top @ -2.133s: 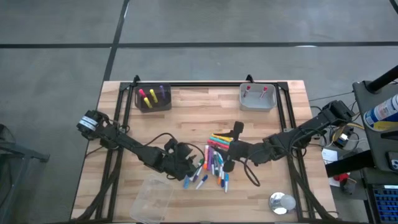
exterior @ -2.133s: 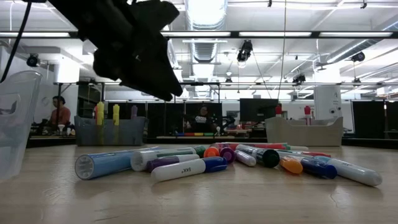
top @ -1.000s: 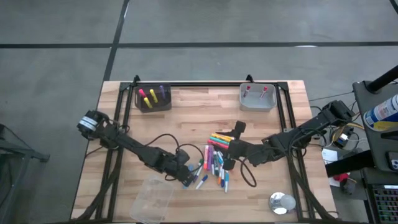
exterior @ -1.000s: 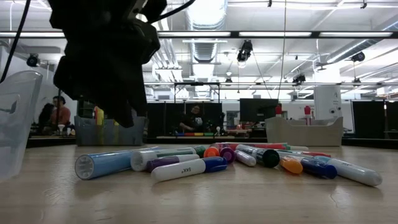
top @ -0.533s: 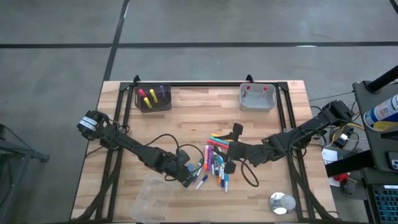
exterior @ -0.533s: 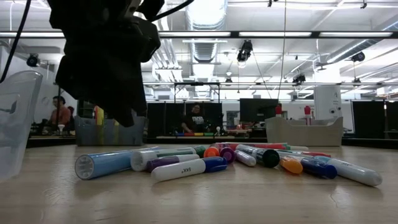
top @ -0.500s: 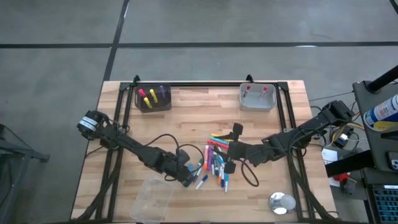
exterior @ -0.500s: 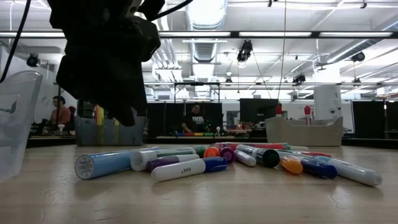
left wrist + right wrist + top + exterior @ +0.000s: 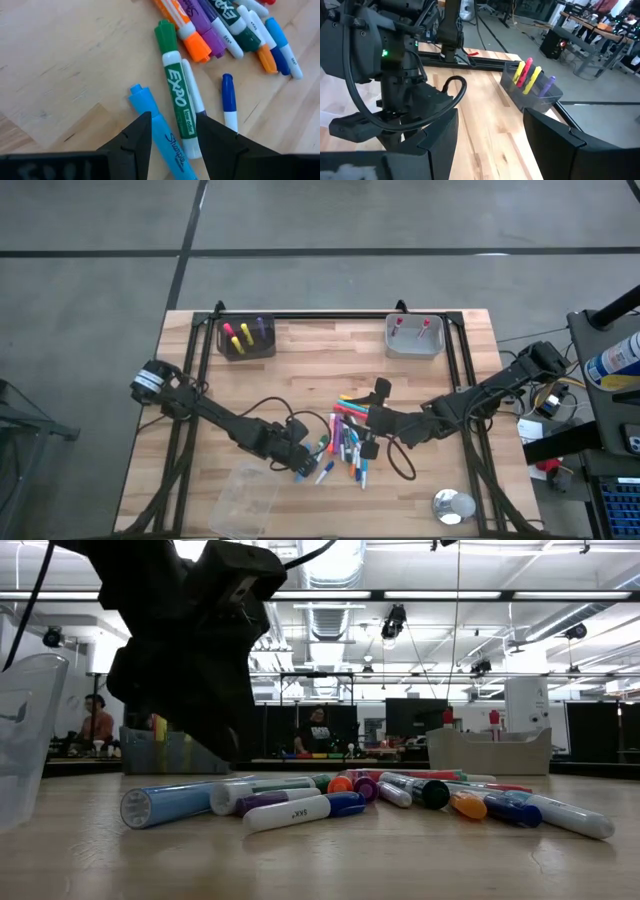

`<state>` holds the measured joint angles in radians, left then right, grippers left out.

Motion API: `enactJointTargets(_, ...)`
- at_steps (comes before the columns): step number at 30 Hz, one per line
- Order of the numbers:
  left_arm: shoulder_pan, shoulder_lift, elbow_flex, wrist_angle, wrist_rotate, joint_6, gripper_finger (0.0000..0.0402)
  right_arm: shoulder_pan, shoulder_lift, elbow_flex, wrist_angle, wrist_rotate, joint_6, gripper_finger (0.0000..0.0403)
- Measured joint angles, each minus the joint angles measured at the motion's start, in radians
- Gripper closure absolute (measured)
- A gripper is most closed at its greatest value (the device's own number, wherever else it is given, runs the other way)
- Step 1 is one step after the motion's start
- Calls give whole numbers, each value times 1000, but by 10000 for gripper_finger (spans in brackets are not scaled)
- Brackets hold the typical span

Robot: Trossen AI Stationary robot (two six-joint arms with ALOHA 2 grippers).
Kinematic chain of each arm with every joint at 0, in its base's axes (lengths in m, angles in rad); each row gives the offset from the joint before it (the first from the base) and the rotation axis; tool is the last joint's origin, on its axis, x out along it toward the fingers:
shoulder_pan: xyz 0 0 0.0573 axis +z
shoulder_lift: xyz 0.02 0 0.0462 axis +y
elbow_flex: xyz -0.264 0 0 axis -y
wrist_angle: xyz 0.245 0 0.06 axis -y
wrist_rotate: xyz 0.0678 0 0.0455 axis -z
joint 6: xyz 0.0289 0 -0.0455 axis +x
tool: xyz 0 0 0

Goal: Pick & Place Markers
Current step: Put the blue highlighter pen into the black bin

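I need to lower the fingers of my left gripper before I close them. They are above the light blue marker [image 9: 159, 131], and the green-capped marker [image 9: 177, 105] is under the gap.
The markers [image 9: 346, 440] lie in a loose pile on the wooden table, right of centre; the low view shows them flat on the table [image 9: 380, 795]. My left gripper [image 9: 303, 463] hangs open just over the pile's near-left edge [image 9: 215, 745]. In the left wrist view its fingers [image 9: 172, 135] stand either side of a light blue marker [image 9: 159, 131], beside a green-capped white marker [image 9: 177, 105]; I see no touch. My right gripper [image 9: 372, 420] is open [image 9: 490, 145] at the pile's far-right side, facing the left arm.
A dark bin [image 9: 247, 338] at the far left holds pink, yellow and purple markers; a grey bin [image 9: 414, 337] at the far right holds red ones. A clear plastic container [image 9: 245, 498] lies near left, a round metal lid [image 9: 453, 505] near right. People sit in the room behind.
My left gripper has shifted a little toward the table's right, closer to the pile's near-left markers, and come down slightly. The markers and my right arm have stayed where they were.
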<state>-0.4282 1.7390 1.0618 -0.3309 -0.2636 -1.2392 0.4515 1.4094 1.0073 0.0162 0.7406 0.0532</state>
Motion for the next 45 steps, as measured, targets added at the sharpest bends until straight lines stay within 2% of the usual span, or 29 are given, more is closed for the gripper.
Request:
enactJointTargets(11,0,68,-1,1,31,-3,255,0,0,0,-14,0,-3,184)
enactJointTargets(21,-1,69,-1,-46,35,-7,257,0,0,0,-14,0,-7,184)
enactJointTargets(33,4,67,-1,-85,22,43,333,0,0,0,-13,0,-8,184)
enactJointTargets(39,27,57,-2,-96,-12,114,339,0,0,0,-13,0,-7,184)
enactJointTargets(45,62,-5,-2,-92,-80,205,339,0,0,0,-13,0,18,184)
